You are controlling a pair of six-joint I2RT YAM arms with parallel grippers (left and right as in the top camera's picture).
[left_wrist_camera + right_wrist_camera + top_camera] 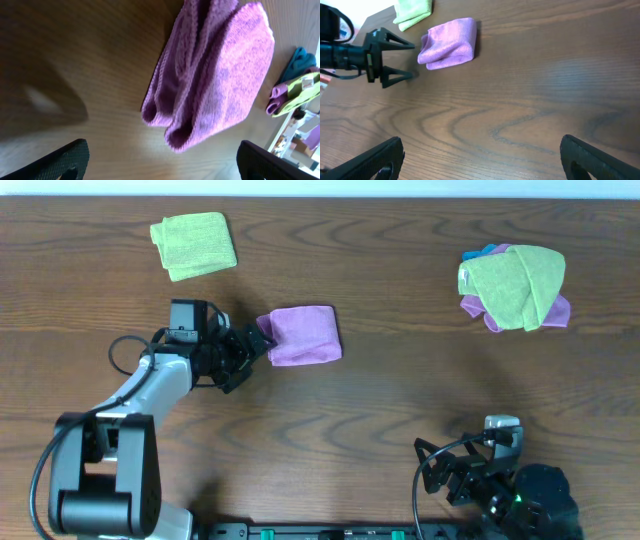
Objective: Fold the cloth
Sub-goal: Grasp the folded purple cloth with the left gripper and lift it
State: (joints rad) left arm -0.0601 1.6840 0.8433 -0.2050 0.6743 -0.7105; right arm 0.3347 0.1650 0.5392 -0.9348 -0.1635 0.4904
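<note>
The folded lilac-purple cloth should be stacked on the lime-green towel still folded. I should next use my left gripper to grab the cloth's end that faces it, with the layers together.
The lilac-purple cloth (303,334) lies folded into a small rectangle on the wooden table, left of centre. It also shows in the left wrist view (215,75) and the right wrist view (449,43). My left gripper (250,350) is open and empty just left of the cloth's left edge, not touching it; its fingers (162,162) frame the folded end. My right gripper (432,470) is open and empty near the front edge at right, far from the cloth (480,157). A small white label shows on the green cloth at the back right.
A folded lime-green towel (194,245) lies at the back left. A bunch of green, purple and blue cloths (515,285) sits at the back right. The left arm (350,52) shows in the right wrist view.
</note>
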